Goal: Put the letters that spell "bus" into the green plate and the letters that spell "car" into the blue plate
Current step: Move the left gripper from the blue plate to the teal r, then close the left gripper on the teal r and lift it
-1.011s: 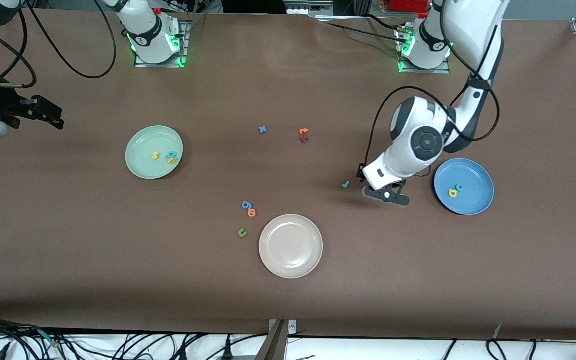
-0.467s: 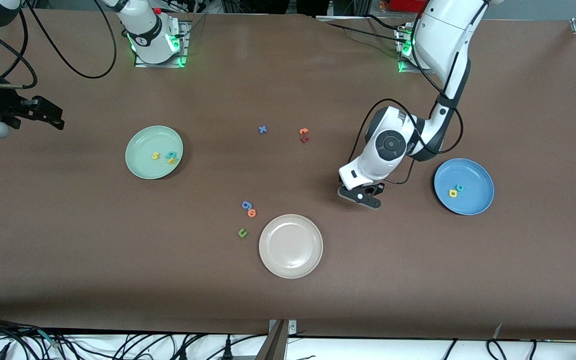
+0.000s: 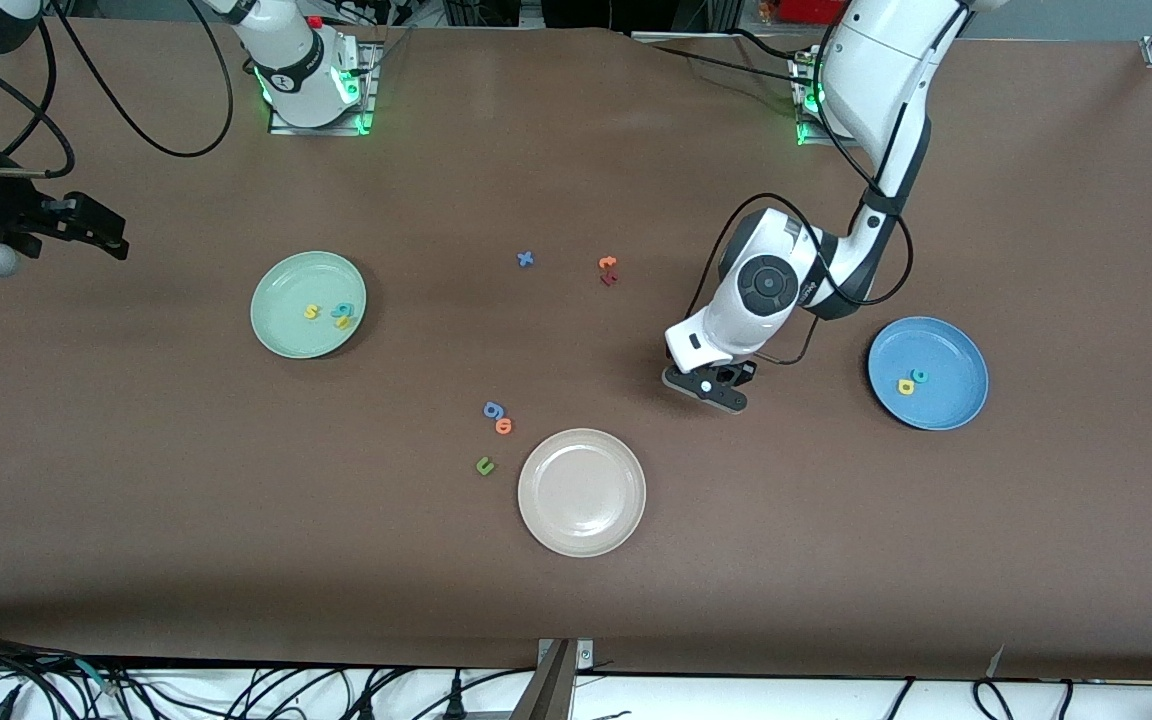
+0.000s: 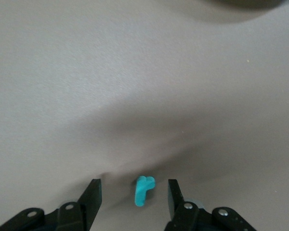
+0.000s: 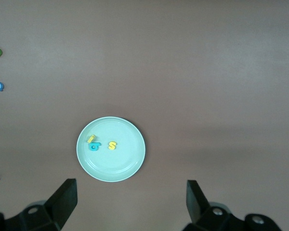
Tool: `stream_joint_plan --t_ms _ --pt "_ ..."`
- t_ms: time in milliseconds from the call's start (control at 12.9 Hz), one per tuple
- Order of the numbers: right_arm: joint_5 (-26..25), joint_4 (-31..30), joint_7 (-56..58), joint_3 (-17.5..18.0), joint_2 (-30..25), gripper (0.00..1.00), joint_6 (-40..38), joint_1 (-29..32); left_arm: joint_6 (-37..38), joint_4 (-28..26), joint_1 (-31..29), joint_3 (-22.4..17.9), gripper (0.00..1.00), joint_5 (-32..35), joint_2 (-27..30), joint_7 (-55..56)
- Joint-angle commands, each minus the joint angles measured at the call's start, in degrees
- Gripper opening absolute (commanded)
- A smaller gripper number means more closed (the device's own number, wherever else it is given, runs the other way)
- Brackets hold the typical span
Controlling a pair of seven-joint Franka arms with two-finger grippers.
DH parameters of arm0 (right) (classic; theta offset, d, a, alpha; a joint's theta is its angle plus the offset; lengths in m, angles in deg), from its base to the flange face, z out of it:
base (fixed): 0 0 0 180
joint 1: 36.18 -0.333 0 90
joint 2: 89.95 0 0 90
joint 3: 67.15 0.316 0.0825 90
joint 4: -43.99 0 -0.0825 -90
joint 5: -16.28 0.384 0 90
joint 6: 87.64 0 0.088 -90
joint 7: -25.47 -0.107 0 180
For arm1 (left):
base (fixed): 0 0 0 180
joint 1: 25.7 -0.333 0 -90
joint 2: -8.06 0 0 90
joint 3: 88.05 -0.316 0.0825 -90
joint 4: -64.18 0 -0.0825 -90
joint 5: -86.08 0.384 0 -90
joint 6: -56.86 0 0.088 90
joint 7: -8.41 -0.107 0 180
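Next, my left gripper grabs the teal r by its stem (image 4: pixel 140 194), to finish spelling "car" in the blue plate.
The thin teal r (image 4: pixel 144 190) lies flat on the table between the fingers of my left gripper (image 4: pixel 133 187), which is open, low over it and touching nothing. In the front view the left gripper (image 3: pixel 706 385) hides that letter. The blue plate (image 3: pixel 946 350) holds a teal c (image 3: pixel 919 376) and a yellow a (image 3: pixel 905 386). The green plate (image 3: pixel 276 290) holds a yellow s (image 3: pixel 311 312), a teal b (image 3: pixel 341 310) and a yellow i (image 3: pixel 343 322). My right gripper (image 3: pixel 96 228) waits open and empty at the right arm's end of the table; its wrist view shows the green plate (image 5: pixel 125 154) from above.
A beige-white plate (image 3: pixel 581 492) sits nearer the front camera, with nothing on it. Beside it lie a blue g (image 3: pixel 493 410), an orange o (image 3: pixel 504 426) and a green u (image 3: pixel 484 465). A blue x (image 3: pixel 525 259), an orange t (image 3: pixel 608 263) and a dark red letter (image 3: pixel 609 279) lie mid-table.
My left arm has swung away from the blue plate toward the table's middle, and its gripper now covers the teal r. The right arm has not moved.
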Motion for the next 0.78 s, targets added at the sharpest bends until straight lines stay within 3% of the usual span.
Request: stream_joint_plan --t_ms 0,467,700 --pt "0.2 0.3 -0.6 0.4 -0.1 1.0 -0.3 0.5 -0.2 -0.8 0.6 -0.1 0.63 1.9 -0.3 1.0" --pt "0.2 0.3 -0.6 0.4 -0.2 1.0 -0.3 0.5 -0.4 -1.2 0.9 -0.1 0.61 4.4 -0.9 1.0" --pt "0.2 0.3 -0.6 0.4 -0.2 1.0 -0.3 0.5 -1.3 -1.1 1.0 0.0 0.52 4.4 -1.3 1.0"
